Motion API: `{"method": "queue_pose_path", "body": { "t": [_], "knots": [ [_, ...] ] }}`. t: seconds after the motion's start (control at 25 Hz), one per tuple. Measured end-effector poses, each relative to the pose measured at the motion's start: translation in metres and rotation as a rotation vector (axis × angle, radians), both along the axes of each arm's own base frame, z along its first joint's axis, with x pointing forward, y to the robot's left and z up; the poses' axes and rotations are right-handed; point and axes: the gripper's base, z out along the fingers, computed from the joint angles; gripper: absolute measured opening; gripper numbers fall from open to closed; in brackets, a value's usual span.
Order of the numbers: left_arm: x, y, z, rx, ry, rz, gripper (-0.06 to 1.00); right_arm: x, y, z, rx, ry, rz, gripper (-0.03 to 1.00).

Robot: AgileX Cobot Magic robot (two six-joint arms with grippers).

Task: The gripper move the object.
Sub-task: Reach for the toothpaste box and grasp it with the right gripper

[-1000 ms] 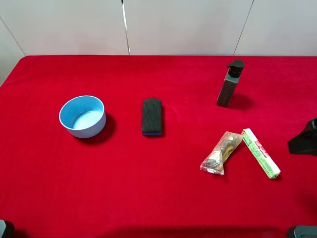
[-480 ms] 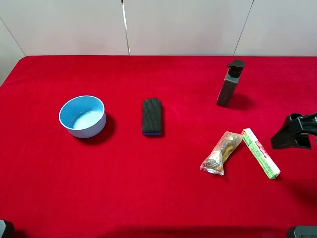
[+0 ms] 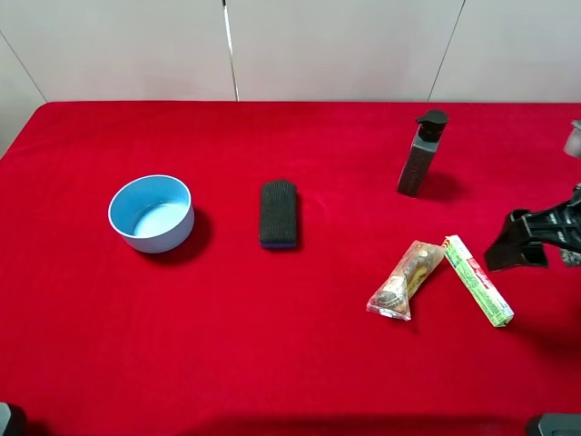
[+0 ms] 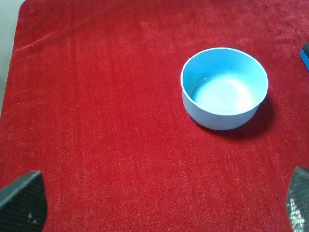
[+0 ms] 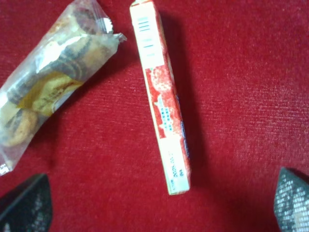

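Note:
Next, my right gripper picks up the slim box by its red printed middle [image 3: 478, 279], beside the barcode end [image 3: 456, 248], to move it.
The slim light green and white box [image 3: 477, 280] with red print lies flat on the red cloth at the right, beside the clear snack packet [image 3: 406, 279]. It also shows in the right wrist view [image 5: 161, 96], lying between my two spread fingertips. My right gripper [image 3: 519, 245] is open and hovers just right of the box, above the cloth. My left gripper [image 4: 154, 205] is open and empty, with its fingertips at the corners of the left wrist view, near the blue bowl [image 4: 224, 88].
A blue bowl [image 3: 152, 213] stands at the left. A dark eraser-like block [image 3: 278, 213] lies at the middle. A dark pump bottle [image 3: 421, 153] stands at the back right. The snack packet [image 5: 46, 101] almost touches the box's far end.
My right gripper has moved in from the right edge toward the box, leftward. The box and the other things have not moved.

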Motion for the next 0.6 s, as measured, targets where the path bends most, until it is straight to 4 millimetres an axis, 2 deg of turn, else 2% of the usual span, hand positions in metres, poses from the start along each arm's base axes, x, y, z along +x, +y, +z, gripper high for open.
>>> {"method": "queue_pose_path", "body": {
  "t": [0.2,0.6],
  "knots": [
    [0.0,0.0,0.0,0.0,0.0,0.0,0.99,0.01,0.012,-0.015,-0.04,0.01,0.071,0.69],
    [0.0,0.0,0.0,0.0,0.0,0.0,0.99,0.025,0.013,-0.047,-0.074,0.088,0.069,0.69]
  ]
}}
